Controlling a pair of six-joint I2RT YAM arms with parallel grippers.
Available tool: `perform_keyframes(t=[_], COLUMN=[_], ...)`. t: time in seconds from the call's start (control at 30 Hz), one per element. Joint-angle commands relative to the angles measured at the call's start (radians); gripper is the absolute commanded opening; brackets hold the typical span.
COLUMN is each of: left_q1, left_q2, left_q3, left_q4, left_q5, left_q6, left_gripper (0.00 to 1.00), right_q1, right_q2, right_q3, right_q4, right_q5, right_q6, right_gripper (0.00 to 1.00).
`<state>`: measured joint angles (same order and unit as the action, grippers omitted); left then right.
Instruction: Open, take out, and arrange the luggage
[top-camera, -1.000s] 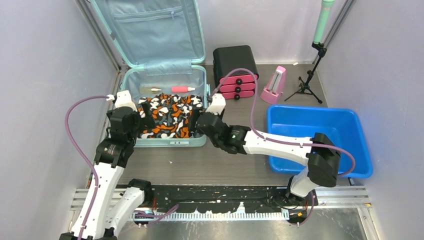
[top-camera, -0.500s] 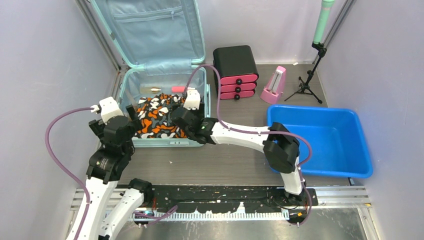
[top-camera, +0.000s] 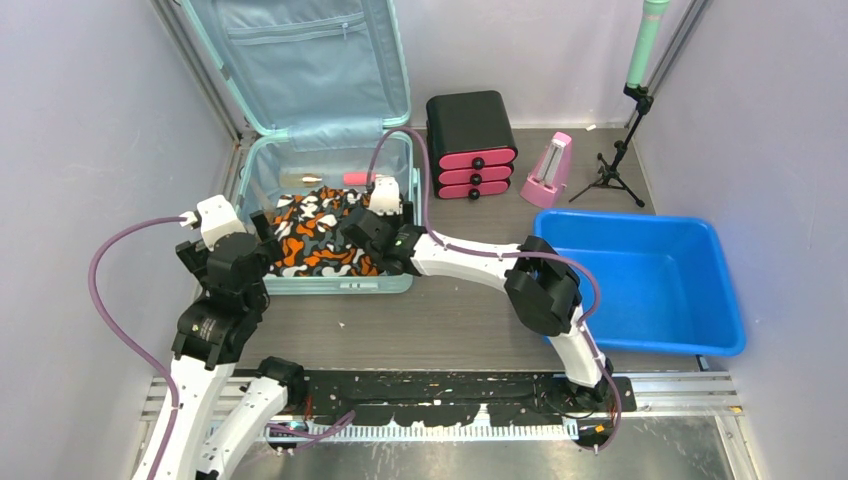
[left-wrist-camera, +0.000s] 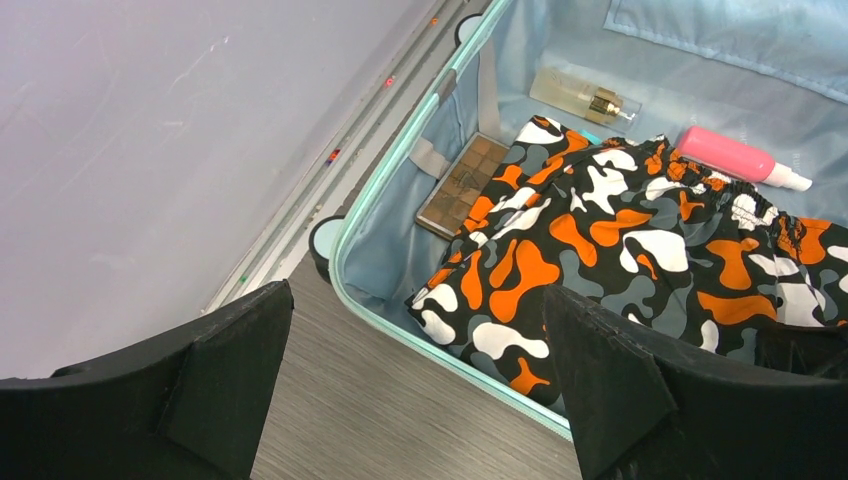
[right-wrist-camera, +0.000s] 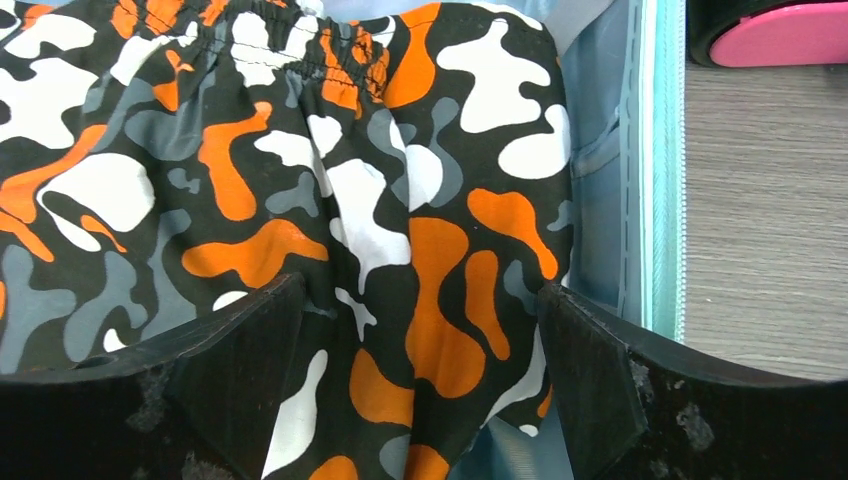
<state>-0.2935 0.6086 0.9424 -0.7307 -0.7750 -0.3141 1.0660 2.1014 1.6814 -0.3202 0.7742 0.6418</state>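
My right gripper needs to go lower first and then close, because my fingers are above the undented surface of the cloth's fold. They would miss the fold if I closed now.
The mint-green luggage (top-camera: 330, 285) lies open at the back left, its lid (top-camera: 300, 60) upright. Inside lie an orange, black and white camouflage cloth (top-camera: 315, 240), a pink bottle (top-camera: 360, 178), a clear gold-capped bottle (top-camera: 300, 180) and a brown palette (left-wrist-camera: 462, 185). My right gripper (top-camera: 352, 228) is open over the cloth's right part; a fold of the cloth (right-wrist-camera: 430, 320) lies below the gap between its jaws (right-wrist-camera: 420, 330). My left gripper (top-camera: 238, 243) is open and empty at the luggage's front left corner (left-wrist-camera: 417, 340), its right finger (left-wrist-camera: 620, 380) over the cloth's edge.
A black drawer box with pink drawers (top-camera: 472, 140) stands right of the luggage, then a pink wedge-shaped object (top-camera: 548, 170) and a small tripod (top-camera: 612, 160). A blue tub (top-camera: 640, 335) sits at the right. The left wall (top-camera: 90, 200) is close to the luggage.
My left gripper has pulled back left off the cloth to the luggage's corner. My right gripper has moved left and down to the cloth, which is still about as wide as before.
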Motion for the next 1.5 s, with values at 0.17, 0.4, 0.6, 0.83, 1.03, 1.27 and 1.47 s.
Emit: perform_keyframes(t=[0.17, 0.4, 0.6, 0.83, 1.03, 1.27, 1.47], left_q1=[-0.004, -0.003, 0.005, 0.046, 0.334, 0.468, 0.508], left_q2=[0.02, 0.036, 0.018, 0.281, 0.459, 0.72, 0.866], left_q3=[-0.012, -0.033, -0.033, 0.06, 0.131, 0.197, 0.208], left_q4=[0.055, 0.087, 0.12, 0.09, 0.112, 0.118, 0.194], left_q5=[0.072, 0.104, 0.154, 0.313, 0.63, 0.768, 0.929], left_q6=[0.011, 0.012, -0.057, -0.034, -0.012, 0.107, 0.181], left_gripper=[1.0, 0.96, 0.93, 0.89, 0.94, 1.0, 1.0], right_q1=[-0.037, -0.044, -0.05, -0.055, -0.063, -0.073, -0.097], right_q2=[0.051, 0.07, 0.085, 0.027, -0.077, -0.1, -0.125], right_q3=[0.05, 0.087, 0.107, 0.015, -0.141, -0.165, -0.247], right_q4=[-0.018, -0.054, -0.072, 0.051, 0.231, 0.29, 0.367], right_q5=[-0.056, -0.02, -0.05, -0.101, -0.161, -0.234, -0.269], right_q6=[0.041, 0.032, 0.043, -0.008, -0.072, -0.106, -0.093], right_gripper=[0.86, 0.85, 0.68, 0.2, 0.02, 0.0, 0.0])
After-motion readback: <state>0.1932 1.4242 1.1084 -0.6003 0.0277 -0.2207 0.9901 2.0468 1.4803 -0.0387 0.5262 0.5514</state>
